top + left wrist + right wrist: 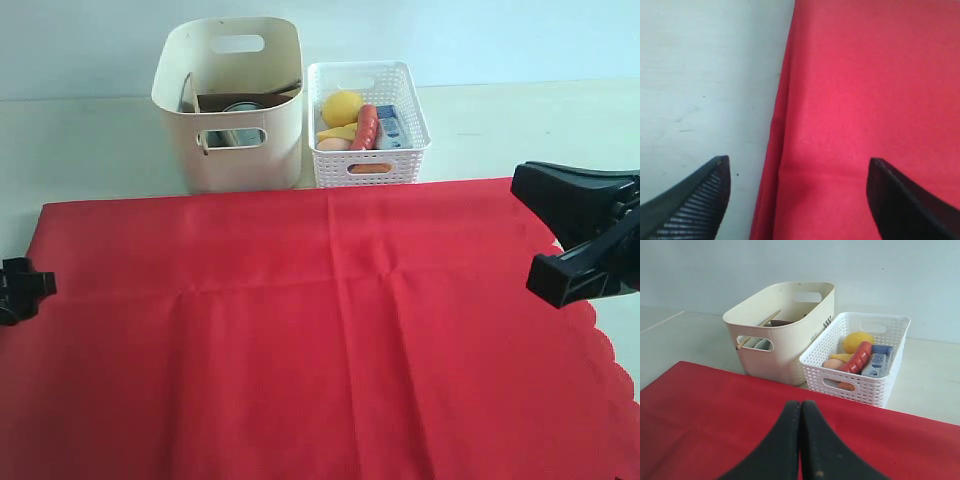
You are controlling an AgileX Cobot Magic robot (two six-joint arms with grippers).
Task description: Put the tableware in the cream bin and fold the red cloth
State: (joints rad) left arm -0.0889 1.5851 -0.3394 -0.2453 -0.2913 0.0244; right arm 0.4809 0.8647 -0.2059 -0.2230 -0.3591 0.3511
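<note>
The red cloth lies flat and slack across the table, so my left gripper should grip its plain side edge next.
The red cloth lies spread over the table, its scalloped edge on the right. Behind it stands the cream bin holding tableware: a brown plate, chopsticks and a pale bowl seen through the handle hole. My left gripper is at the cloth's left edge. In the left wrist view it is open, its fingers straddling that edge with nothing held. My right gripper hovers over the cloth's right side. In the right wrist view it is shut and empty.
A white lattice basket with a lemon, a sausage and other food stands right of the cream bin. Bare pale table shows left of the cloth and behind it, up to a pale wall.
</note>
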